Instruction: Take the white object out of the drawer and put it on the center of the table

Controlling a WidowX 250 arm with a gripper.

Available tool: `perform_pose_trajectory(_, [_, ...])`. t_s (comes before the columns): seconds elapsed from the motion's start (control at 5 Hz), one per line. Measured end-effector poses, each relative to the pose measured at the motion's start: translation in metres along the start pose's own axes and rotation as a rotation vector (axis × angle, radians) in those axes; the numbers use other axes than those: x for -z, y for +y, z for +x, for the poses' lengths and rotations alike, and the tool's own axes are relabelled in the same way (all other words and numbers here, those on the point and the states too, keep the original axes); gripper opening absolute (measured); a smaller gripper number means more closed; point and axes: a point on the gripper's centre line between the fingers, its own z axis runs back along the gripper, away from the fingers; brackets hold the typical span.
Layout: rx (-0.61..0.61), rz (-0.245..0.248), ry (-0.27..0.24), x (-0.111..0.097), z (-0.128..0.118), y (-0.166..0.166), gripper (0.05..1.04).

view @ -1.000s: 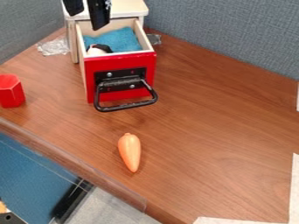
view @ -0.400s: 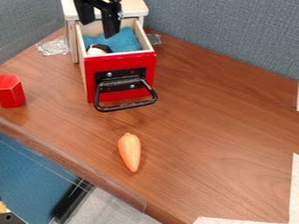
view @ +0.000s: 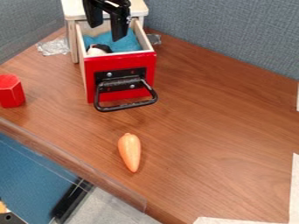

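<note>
I should next grab the white object by its rounded body with my gripper, to move it from the drawer [view: 120, 58] to the table's center.
The black gripper [view: 106, 33] hangs over the back part of the pulled-out drawer, its two fingers spread apart with nothing held between them. The drawer [view: 120, 58] has a red front with a black handle. Inside, at the front left corner, lies the white object [view: 95, 51], which has a black part on top. A blue cloth [view: 126, 42] lies beside and behind it. The brown wooden table [view: 204, 127] carries the drawer unit at its back left.
An orange carrot [view: 130, 152] lies in front of the drawer. At the left edge stands a red hexagonal block [view: 10, 91]. Crumpled clear plastic [view: 53, 46] is left of the drawer unit. Grey partition walls [view: 234, 35] border the back.
The gripper has come down from the top edge and shifted right over the drawer. The drawer and the things around it have stayed in place.
</note>
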Motion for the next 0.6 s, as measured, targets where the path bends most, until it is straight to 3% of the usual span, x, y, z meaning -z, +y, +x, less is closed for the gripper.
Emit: perform_pose_trajectory(0.6, [0.041,0.011,0.021,0.014,-0.007,-0.003,0.999])
